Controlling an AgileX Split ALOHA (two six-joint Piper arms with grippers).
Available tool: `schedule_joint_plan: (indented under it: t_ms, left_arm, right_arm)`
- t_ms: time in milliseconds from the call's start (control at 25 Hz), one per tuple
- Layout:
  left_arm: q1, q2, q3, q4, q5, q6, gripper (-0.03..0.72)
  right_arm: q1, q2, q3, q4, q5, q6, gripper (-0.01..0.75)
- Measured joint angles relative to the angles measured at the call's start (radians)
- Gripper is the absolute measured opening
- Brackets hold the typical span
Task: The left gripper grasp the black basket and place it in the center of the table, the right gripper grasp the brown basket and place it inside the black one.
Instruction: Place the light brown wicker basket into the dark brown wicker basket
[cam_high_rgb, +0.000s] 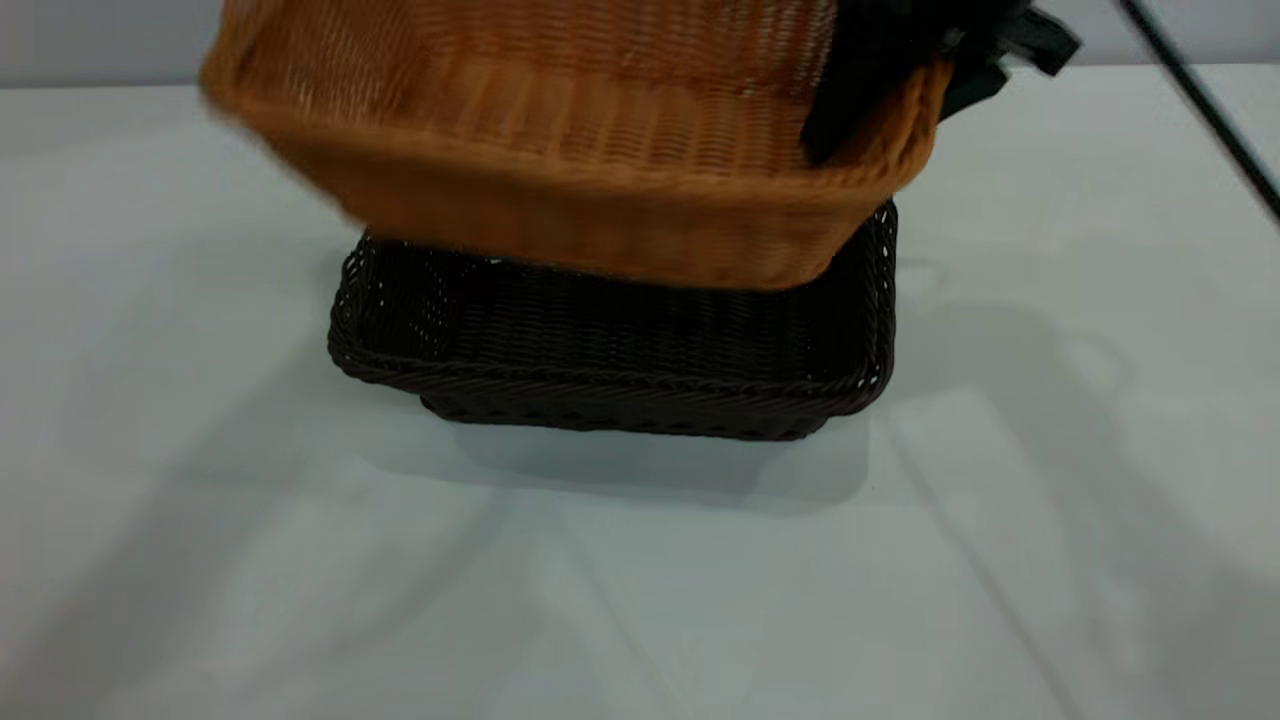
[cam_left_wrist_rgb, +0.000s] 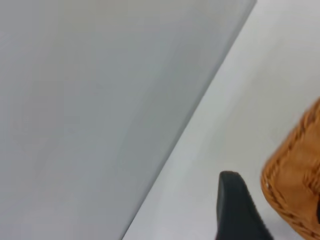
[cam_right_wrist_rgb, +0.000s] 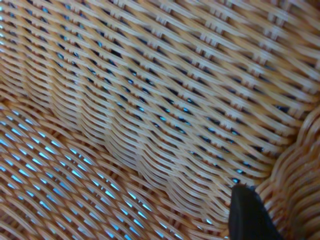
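My right gripper keeps hold of the brown basket for now and should lower it about 6 cm first, until it is inside the black one, before letting go. The brown basket's base hangs tilted above the black basket's opening.
The brown basket hangs tilted in the air, just above and behind the black basket. The black basket stands upright on the table near its middle. My right gripper is shut on the brown basket's right rim, with one finger inside the basket. The right wrist view shows one dark fingertip against the brown basket's inner weave. My left gripper is open and empty, out of the exterior view. One of its fingers shows beside a corner of the brown basket.
A black cable runs down across the far right. A grey wall rises behind the table's far edge. Bare table lies in front of and on both sides of the black basket.
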Motion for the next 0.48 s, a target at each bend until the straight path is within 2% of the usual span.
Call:
schedule_joint_plan:
  t_ms: [200,480]
  left_arm:
    - [0.0,-0.019,0.0,-0.004,0.036,-0.018,0.345]
    - [0.0,-0.019,0.0,-0.005,0.079,-0.032,0.345]
  right_arm:
    - [0.002,0.107,-0.087,-0.067,0.009,0.023,0.202]
    - [0.002,0.19,-0.108,-0.07,0.041,0.031,0.204]
